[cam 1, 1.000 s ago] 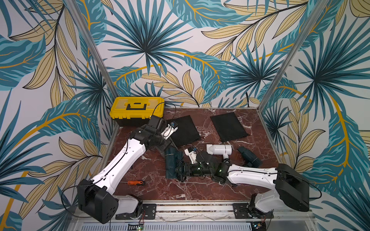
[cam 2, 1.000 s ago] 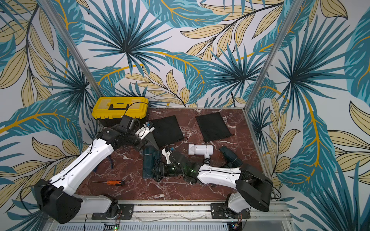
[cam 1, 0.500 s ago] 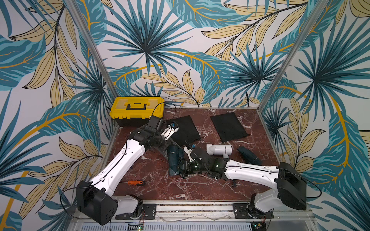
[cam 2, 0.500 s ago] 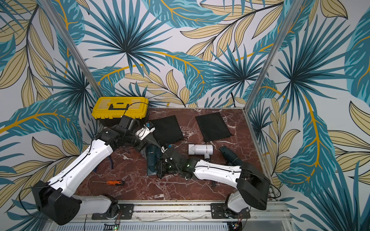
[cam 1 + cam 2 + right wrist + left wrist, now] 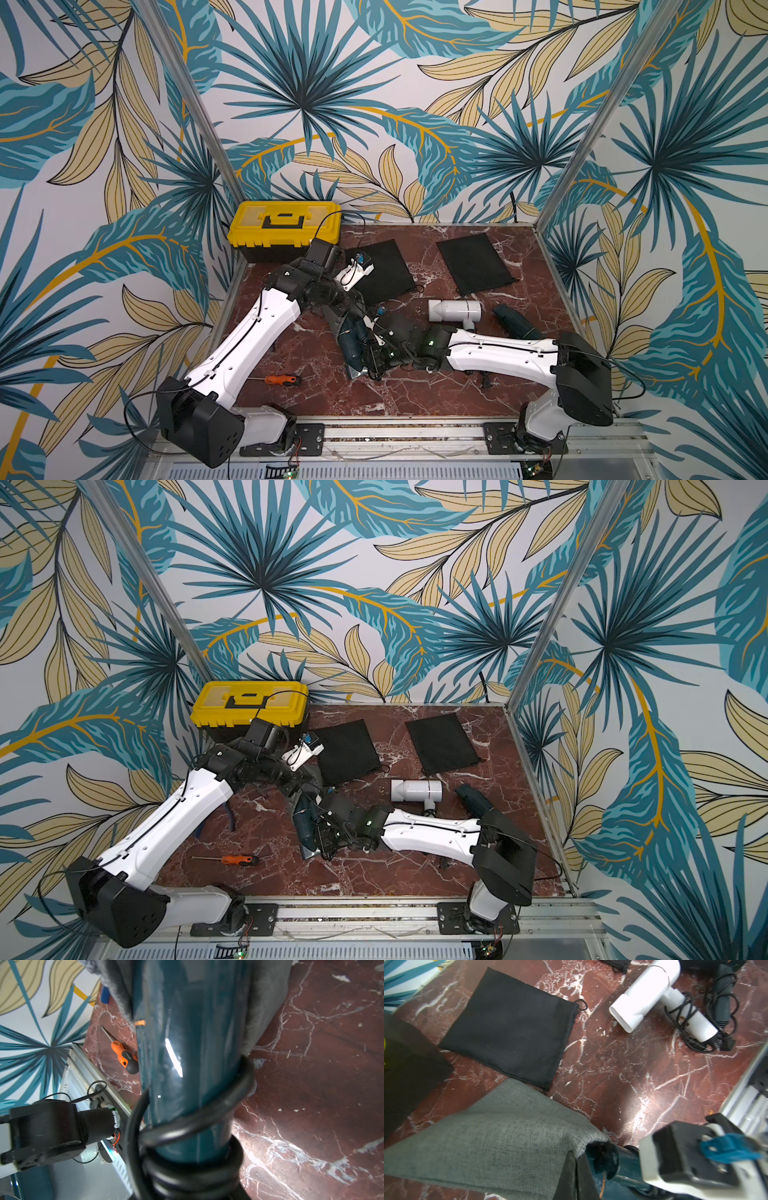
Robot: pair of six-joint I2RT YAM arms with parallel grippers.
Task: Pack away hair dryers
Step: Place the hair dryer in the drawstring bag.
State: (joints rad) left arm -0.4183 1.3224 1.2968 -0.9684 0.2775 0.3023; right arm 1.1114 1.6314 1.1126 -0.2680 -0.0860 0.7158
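The coiled cord (image 5: 196, 1123) is still short of the pouch's rim (image 5: 252, 1042), so it's too early for the right gripper to let go of the teal hair dryer. It should move up about 5 cm first, and open only once the handle is in the grey pouch.
My left gripper (image 5: 576, 1178) is shut on the rim of a grey pouch (image 5: 500, 1136) and holds its mouth up off the table. A dark teal hair dryer (image 5: 187, 1043) has its barrel end inside that mouth. Black cord is coiled round its handle. My right gripper (image 5: 374, 357) is shut on that coiled handle, and the cord hides its jaws in the right wrist view. In both top views this dryer (image 5: 353, 345) lies slanted at mid table between the two arms. A white hair dryer (image 5: 455, 311) and a second teal hair dryer (image 5: 515, 322) lie to the right, untouched.
Two flat black pouches (image 5: 384, 270) (image 5: 473, 262) lie at the back of the marble table (image 5: 415, 395). A yellow toolbox (image 5: 284, 224) stands in the back left corner. An orange-handled screwdriver (image 5: 282, 379) lies at the front left. The white dryer's cord (image 5: 691, 1043) is wound round its handle.
The grey pouch and teal dryer have turned from lying straight to slanted. My right gripper has pushed the dryer leftward into the pouch mouth. The left gripper kept its hold on the rim.
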